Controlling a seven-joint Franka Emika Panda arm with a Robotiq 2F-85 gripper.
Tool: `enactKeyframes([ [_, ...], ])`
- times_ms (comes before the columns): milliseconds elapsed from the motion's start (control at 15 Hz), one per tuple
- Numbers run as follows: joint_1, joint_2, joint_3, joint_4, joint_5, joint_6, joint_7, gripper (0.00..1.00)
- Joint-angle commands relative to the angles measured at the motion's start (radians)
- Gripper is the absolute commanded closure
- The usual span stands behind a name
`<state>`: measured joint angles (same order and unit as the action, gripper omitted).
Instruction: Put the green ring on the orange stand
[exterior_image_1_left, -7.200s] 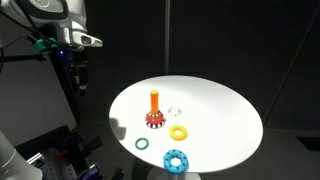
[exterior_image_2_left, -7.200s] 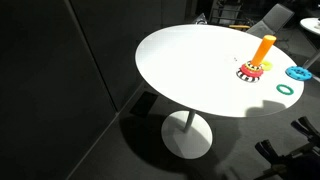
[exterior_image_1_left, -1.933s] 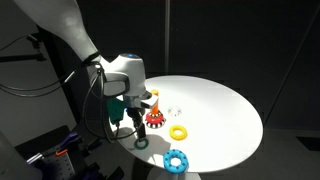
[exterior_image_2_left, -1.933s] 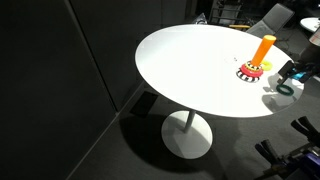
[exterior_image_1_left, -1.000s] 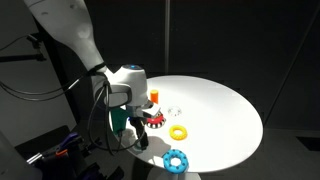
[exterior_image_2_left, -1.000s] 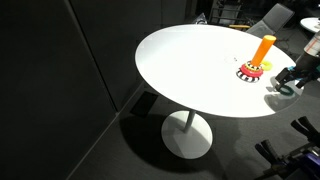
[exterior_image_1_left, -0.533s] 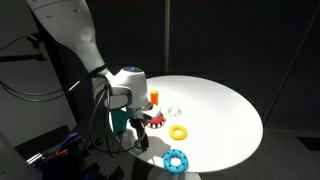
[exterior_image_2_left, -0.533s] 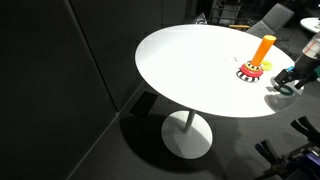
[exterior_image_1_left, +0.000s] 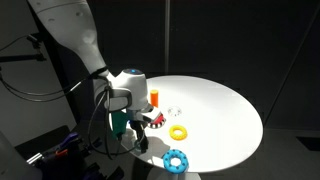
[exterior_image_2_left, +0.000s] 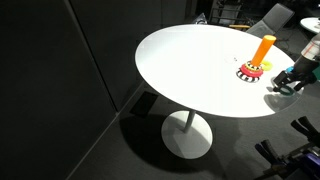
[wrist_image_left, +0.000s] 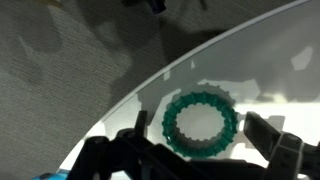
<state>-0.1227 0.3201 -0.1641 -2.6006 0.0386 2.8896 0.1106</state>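
The green ring is between my fingers, which are down at the table on either side of it, so my gripper should close on the ring now.
The green ring lies flat on the white table near its edge. In the wrist view my gripper is open, low over the table, with one finger on each side of the ring and not touching it. In both exterior views the gripper covers most of the ring. The orange stand is upright on its red-and-dark base just beyond the gripper, and its peg is bare.
A yellow ring lies to the side of the stand. A larger light-blue toothed ring lies near the table's front edge. The round white table drops off close to the gripper. The surroundings are dark.
The arm came down from high at the back to the green ring at the table's edge. Over the last second it has hardly moved, and the ring lies where it was.
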Motion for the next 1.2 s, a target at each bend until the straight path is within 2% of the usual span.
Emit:
enactKeyframes([
  [0, -0.022, 0.005, 0.020, 0.016, 0.037, 0.012, -0.018, 0.34],
  [133, -0.015, -0.011, 0.017, 0.016, 0.040, 0.002, -0.009, 0.51],
  [200, -0.015, -0.031, 0.016, 0.012, 0.043, -0.010, -0.007, 0.54],
  [733, 0.004, -0.175, -0.012, 0.001, 0.023, -0.077, 0.038, 0.55],
  [1133, -0.002, -0.287, -0.009, 0.006, 0.007, -0.158, 0.060, 0.55],
])
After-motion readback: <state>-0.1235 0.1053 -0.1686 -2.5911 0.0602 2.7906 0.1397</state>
